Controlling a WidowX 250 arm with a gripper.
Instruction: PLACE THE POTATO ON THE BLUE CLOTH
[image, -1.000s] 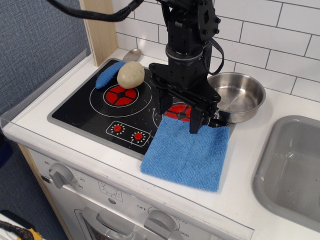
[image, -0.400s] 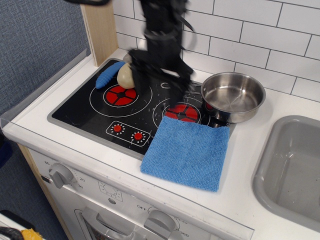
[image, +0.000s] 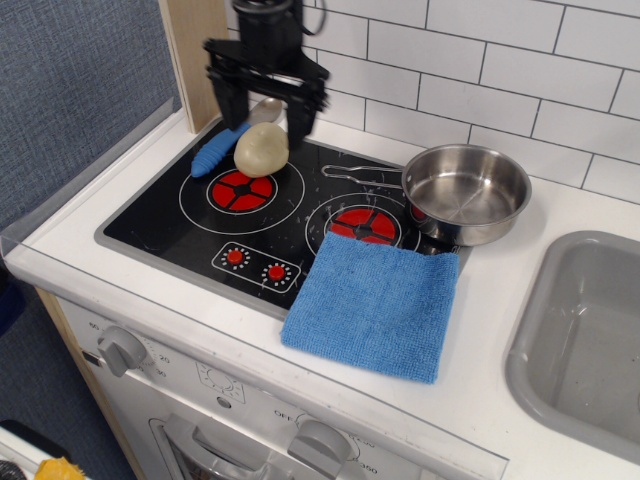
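Note:
Next, my gripper takes hold of the rounded sides of the potato (image: 261, 149), to put it on the blue cloth (image: 376, 303).
The pale beige potato (image: 261, 149) sits on the black hob at the back edge of the left red burner. The black gripper (image: 266, 108) hangs just above and behind it, fingers spread wide and pointing down, one on each side of the potato's top. It holds nothing. The bright blue cloth (image: 376, 303) lies flat at the hob's front right corner, partly on the white counter, well to the right of the gripper.
A blue-handled metal spoon (image: 220, 148) lies left of the potato. A steel pan (image: 467, 192) stands behind the cloth, its handle pointing left. A grey sink (image: 585, 335) is at the right. A wooden post (image: 195, 55) and tiled wall stand behind.
The gripper has moved from over the cloth's back edge leftwards and back across the hob, to just above the potato. The potato, the cloth and the pan have not moved.

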